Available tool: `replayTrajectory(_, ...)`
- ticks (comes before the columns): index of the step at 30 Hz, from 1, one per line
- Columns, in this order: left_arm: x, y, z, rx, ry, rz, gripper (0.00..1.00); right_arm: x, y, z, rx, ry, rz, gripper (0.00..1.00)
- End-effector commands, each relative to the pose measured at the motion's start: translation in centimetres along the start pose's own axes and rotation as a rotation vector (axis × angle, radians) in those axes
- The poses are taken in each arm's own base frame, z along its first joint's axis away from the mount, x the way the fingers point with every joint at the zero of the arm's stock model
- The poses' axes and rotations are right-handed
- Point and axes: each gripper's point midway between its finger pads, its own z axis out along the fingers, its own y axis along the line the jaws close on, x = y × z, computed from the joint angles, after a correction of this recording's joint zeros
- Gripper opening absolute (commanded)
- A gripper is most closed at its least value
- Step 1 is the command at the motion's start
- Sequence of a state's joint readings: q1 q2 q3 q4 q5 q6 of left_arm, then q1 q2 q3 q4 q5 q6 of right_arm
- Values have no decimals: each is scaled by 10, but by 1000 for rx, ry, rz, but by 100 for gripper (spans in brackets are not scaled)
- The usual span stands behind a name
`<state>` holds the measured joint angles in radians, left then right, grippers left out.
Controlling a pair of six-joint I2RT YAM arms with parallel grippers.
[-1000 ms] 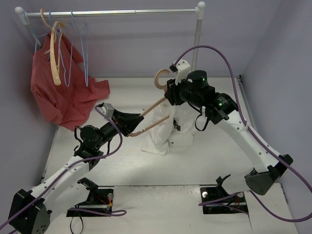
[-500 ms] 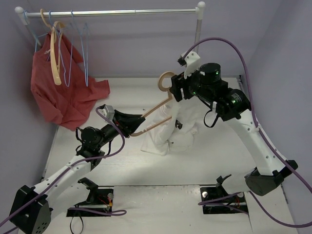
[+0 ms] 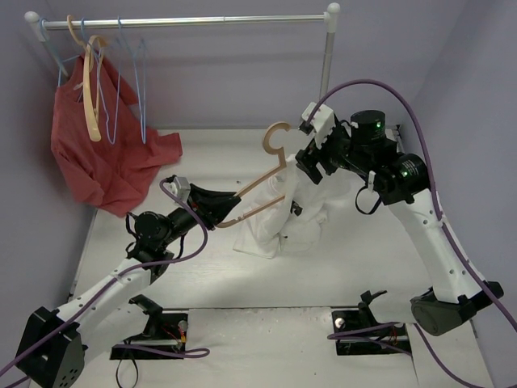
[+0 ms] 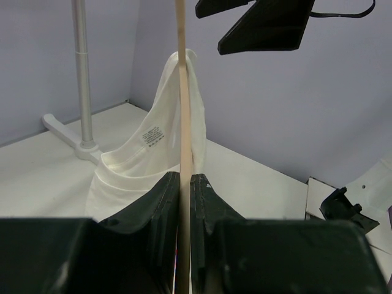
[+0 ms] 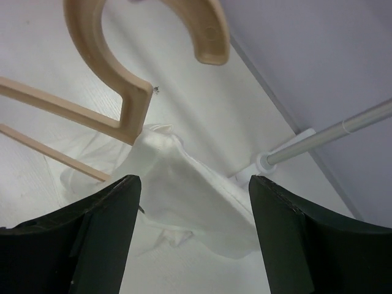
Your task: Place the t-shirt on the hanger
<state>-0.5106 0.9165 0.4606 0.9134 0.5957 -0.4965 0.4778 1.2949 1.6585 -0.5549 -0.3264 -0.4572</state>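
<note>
The right gripper next grabs the t-shirt (image 3: 284,217) where it drapes over the hanger's far arm. This leaves the hanger's lower arm free for the t-shirt's other shoulder.
The tan wooden hanger (image 3: 257,183) slants up over the table, hook (image 3: 275,136) at the top. My left gripper (image 3: 223,204) is shut on the hanger's lower arm; in the left wrist view the hanger (image 4: 182,116) runs straight up between the closed jaws (image 4: 185,184). The white t-shirt (image 3: 284,217) hangs over the hanger's far arm near the neck, and its lower part is heaped on the table. My right gripper (image 3: 312,158) stands open just right of the hook, above the t-shirt (image 5: 184,177). Nothing is between its fingers (image 5: 193,184), and the hanger's hook (image 5: 131,86) is ahead.
A clothes rail (image 3: 186,22) spans the back, its right post (image 3: 325,77) just behind the right gripper. At its left end hang a red garment (image 3: 105,162), thin blue wire hangers (image 3: 129,81) and a pale cream hanger (image 3: 89,89). Purple cables loop over both arms.
My right gripper has opened and drawn back to the right, away from the hanger's neck. The hook has shifted slightly right. The left gripper keeps its hold.
</note>
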Motion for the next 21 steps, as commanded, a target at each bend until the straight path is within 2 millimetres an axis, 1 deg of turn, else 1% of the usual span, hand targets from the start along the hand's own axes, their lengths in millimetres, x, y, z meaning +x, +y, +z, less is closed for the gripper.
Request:
replayTrajectory(1, -56, -27, 7, 102, -159, 130, 0, -2, 4, 8, -78, -22, -147, 73)
replayTrajectory(3, -59, -28, 7, 102, -160, 135, 0, 7, 4, 15, -96, 4, -166, 72)
replayTrajectory(6, -62, -30, 5, 102, -163, 145, 0, 12, 3, 22, -101, 17, -189, 71)
replayTrajectory(13, -69, -34, 5, 107, -164, 156, 0, 32, -2, 32, -101, 80, -230, 68)
replayTrajectory(16, -70, -36, 5, 118, -159, 158, 0, 33, -4, 36, -93, 78, -243, 67)
replayTrajectory(17, -70, -37, 5, 120, -157, 158, 0, 29, -4, 37, -92, 62, -249, 66)
replayTrajectory(19, -69, -36, 6, 118, -152, 155, 0, 29, -4, 39, -91, 52, -251, 64)
replayTrajectory(20, -69, -37, 6, 122, -150, 158, 0, 24, -5, 38, -82, 30, -263, 63)
replayTrajectory(21, -70, -37, 6, 123, -151, 161, 0, 24, -5, 39, -81, 25, -269, 62)
